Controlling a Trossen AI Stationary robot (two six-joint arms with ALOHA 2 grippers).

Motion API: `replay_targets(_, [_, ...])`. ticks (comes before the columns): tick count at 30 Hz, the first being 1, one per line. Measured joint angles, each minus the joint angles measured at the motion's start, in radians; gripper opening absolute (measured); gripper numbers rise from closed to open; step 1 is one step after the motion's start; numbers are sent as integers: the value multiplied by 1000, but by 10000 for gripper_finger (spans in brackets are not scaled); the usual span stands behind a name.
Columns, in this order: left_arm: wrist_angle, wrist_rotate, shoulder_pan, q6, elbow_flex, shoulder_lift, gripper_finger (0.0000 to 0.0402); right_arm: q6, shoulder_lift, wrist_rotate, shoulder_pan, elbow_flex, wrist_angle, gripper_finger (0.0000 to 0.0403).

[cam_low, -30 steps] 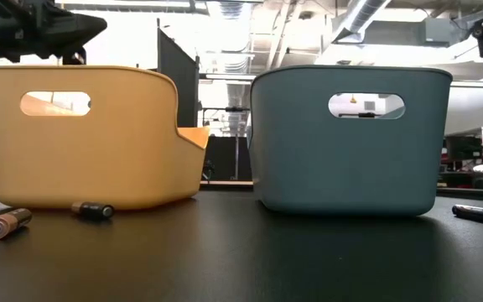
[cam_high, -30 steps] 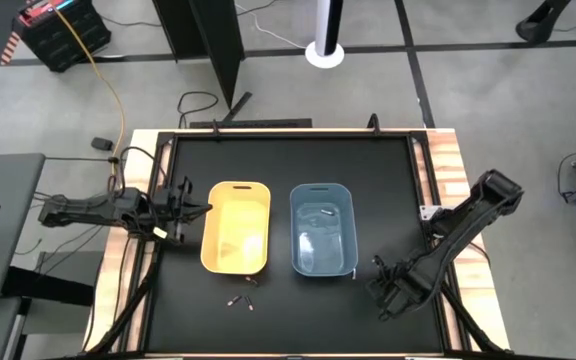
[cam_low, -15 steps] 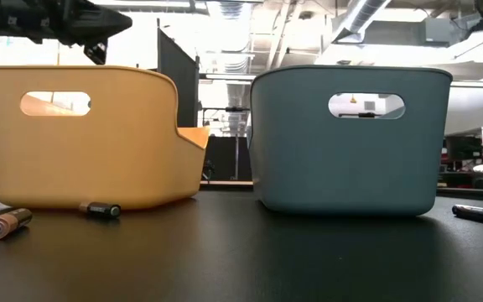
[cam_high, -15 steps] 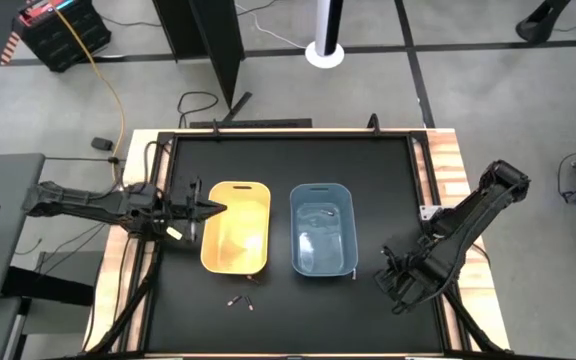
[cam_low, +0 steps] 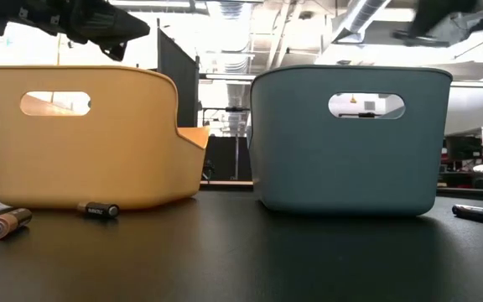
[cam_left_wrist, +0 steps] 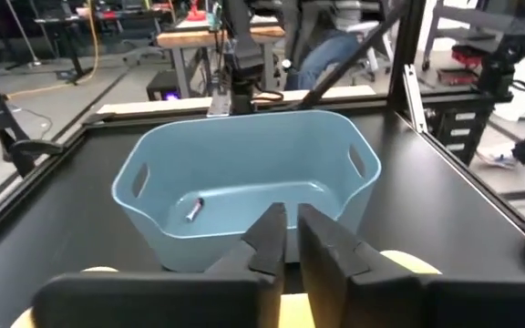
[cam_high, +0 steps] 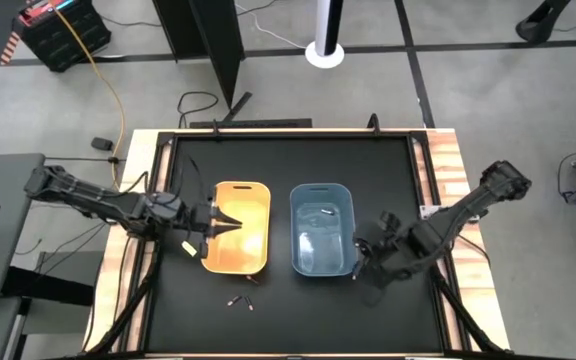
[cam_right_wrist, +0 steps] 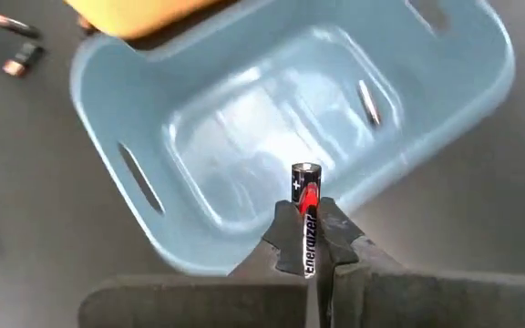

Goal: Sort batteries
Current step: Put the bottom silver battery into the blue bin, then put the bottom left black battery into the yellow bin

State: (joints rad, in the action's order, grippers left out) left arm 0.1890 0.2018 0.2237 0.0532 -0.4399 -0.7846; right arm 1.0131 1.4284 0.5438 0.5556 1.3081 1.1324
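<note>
My right gripper should move the whole battery about 4 cm across, farther over the blue bin, before it lets go, because my fingers and the battery's lower body (cam_right_wrist: 306, 232) overlap the near rim (cam_right_wrist: 358, 199).
My right gripper (cam_right_wrist: 306, 239) is shut on a black-and-red battery (cam_right_wrist: 304, 196) and hovers by the blue bin's (cam_high: 322, 240) near right corner (cam_high: 363, 258). That bin holds one silvery battery (cam_right_wrist: 369, 102) on its floor. My left gripper (cam_high: 223, 222) hangs over the yellow bin (cam_high: 238, 188). Its fingers (cam_left_wrist: 268, 239) leave only a narrow slit, and nothing shows between them. Loose batteries lie flat on the table: a copper-ended one (cam_low: 5, 223), two dark ones and one right of the blue bin (cam_low: 476, 213). My right gripper pinches the battery's lower body (cam_right_wrist: 306, 232) between its two fingers, which lie along it. The plus end (cam_right_wrist: 306, 171) sticks out past the fingertips. The battery is lifted clear, pointing toward the blue bin's inside.
The two bins stand side by side mid-table, yellow left, blue right. Three small batteries (cam_high: 240, 297) lie on the black mat near the yellow bin's near end. A raised frame edges the mat. Open mat lies toward the far edge and both sides.
My left gripper has travelled toward the table's right, from beside the yellow bin's left wall to over the bin. My right gripper has swung toward the left and far edges, from the near right of the mat up to the blue bin's near right corner.
</note>
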Motion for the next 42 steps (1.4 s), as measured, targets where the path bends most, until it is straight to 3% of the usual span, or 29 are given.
replay_targets(7, [-75, 76, 131, 1, -49, -60, 118, -260, 0, -7, -126, 0, -139, 29])
replay_targets(13, [-159, 136, 272, -9, -105, -96, 165, -355, 0, -45, -174, -2, -184, 138])
replay_targets(17, [-235, 164, 363, -48, -154, -130, 171, -390, 0, -45, -184, -2, -191, 220])
replay_targets(20, [-323, 168, 425, -125, -204, -175, 171, -394, -3, -45, -178, -2, -194, 256])
replay_targets(32, [-547, 206, 639, -477, -427, -487, 159, -277, -4, 81, -23, 8, -133, 264])
replay_targets(42, [-597, 185, 695, -832, -515, -753, 149, -137, -4, 173, 143, 8, -74, 264])
